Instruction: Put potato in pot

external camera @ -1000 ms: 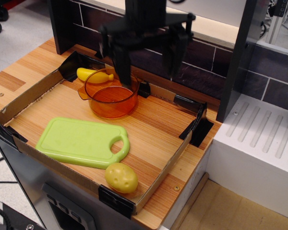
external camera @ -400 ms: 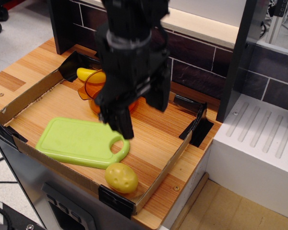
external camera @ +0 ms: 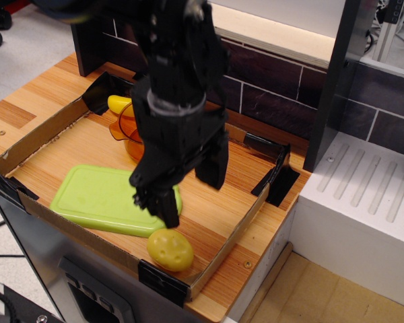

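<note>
I next need to grab the potato (external camera: 170,249) by the potato's rounded sides, so that it can go in the orange pot (external camera: 128,128).
The yellow oval potato (external camera: 170,249) lies at the front edge of the wooden tray, beside the cardboard rim. My black gripper (external camera: 188,190) hangs open just above and behind it, one finger (external camera: 163,208) close over the potato's top left, the other finger (external camera: 215,165) further right. It holds nothing. The translucent orange pot (external camera: 128,128) stands at the back left of the tray, mostly hidden behind my arm; only its left rim and handle show.
A light green cutting board (external camera: 97,198) lies left of the potato, partly under the gripper. A yellow banana-shaped toy (external camera: 119,103) sits behind the pot. The cardboard rim (external camera: 87,245) with black corner clips bounds the tray. A white block (external camera: 363,215) stands at right.
The arm has come forward and down from over the pot to just above the potato, and now covers most of the pot. The potato, pot and board have not moved.
</note>
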